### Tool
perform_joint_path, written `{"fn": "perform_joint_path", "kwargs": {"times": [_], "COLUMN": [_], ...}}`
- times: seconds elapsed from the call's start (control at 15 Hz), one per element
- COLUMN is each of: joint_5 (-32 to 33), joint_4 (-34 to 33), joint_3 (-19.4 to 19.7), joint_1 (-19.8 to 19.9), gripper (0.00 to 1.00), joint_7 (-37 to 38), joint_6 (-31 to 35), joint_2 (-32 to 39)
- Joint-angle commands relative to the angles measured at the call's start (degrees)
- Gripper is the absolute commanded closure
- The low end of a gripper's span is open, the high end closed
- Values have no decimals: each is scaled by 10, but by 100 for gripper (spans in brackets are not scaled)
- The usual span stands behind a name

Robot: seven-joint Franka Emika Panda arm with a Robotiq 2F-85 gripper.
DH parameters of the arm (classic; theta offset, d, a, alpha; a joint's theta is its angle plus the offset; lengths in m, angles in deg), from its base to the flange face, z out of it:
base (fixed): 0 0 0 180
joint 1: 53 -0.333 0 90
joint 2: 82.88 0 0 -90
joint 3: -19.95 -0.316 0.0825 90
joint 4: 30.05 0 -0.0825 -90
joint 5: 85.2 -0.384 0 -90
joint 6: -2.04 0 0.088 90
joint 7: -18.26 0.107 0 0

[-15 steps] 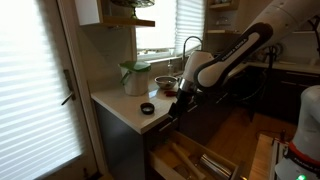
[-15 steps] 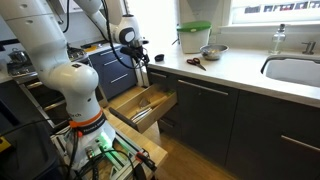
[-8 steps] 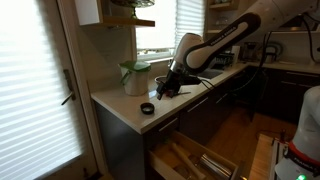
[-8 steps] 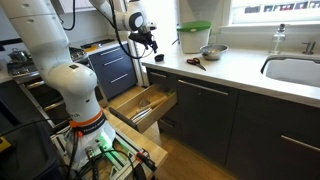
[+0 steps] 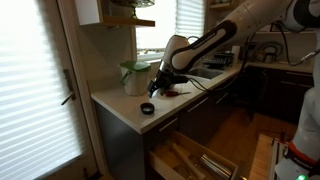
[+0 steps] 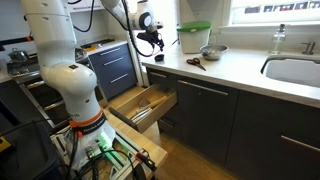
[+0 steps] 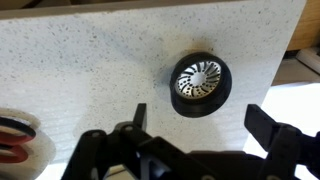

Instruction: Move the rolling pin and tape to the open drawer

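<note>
A gap of counter shows between my open fingers and the strainer below, so my gripper now lowers to the strainer before it closes on it.
The tape [image 7: 200, 83] is a black ring with a silvery patterned centre. It lies flat on the speckled white counter [image 7: 90, 60], near the counter's corner in both exterior views [image 5: 147, 108] [image 6: 158, 58]. My gripper [image 7: 200, 128] hangs well above it, open and empty, with a finger toward each side of the tape in the wrist view; it shows in both exterior views [image 5: 156, 90] [image 6: 157, 42]. The open drawer [image 5: 192, 157] [image 6: 140, 104] is pulled out below the counter and has a light wooden inside. Long pale things lie in it; I cannot tell whether one is the rolling pin.
A green-lidded container [image 5: 135, 76] [image 6: 193, 38] and a metal bowl [image 5: 166, 82] [image 6: 212, 50] stand further along the counter. A red-handled item [image 6: 195, 62] lies near them. A pair of red and black scissor handles is at the wrist view's lower left. The counter edge [image 7: 285, 70] is close.
The arm has moved up from the counter's edge to above the tape. The gripper has stayed open and empty.
</note>
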Motion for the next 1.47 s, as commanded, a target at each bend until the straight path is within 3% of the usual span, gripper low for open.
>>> {"fn": "perform_joint_path", "kwargs": {"times": [0.0,0.27,0.6,0.8,1.0,1.27,1.4], "joint_5": [6,0,-1,-3,-3,-4,-6], "joint_4": [-49,-65,-71,-72,-72,-72,-71], "joint_3": [9,16,18,17,17,16,16], "joint_1": [3,7,5,4,3,0,0], "gripper": [4,17,19,36,70,100,100], "joint_7": [-29,-48,-50,-49,-47,-45,-43], "joint_6": [-30,-33,-32,-32,-32,-31,-31], "joint_2": [43,68,95,106,111,110,105]}}
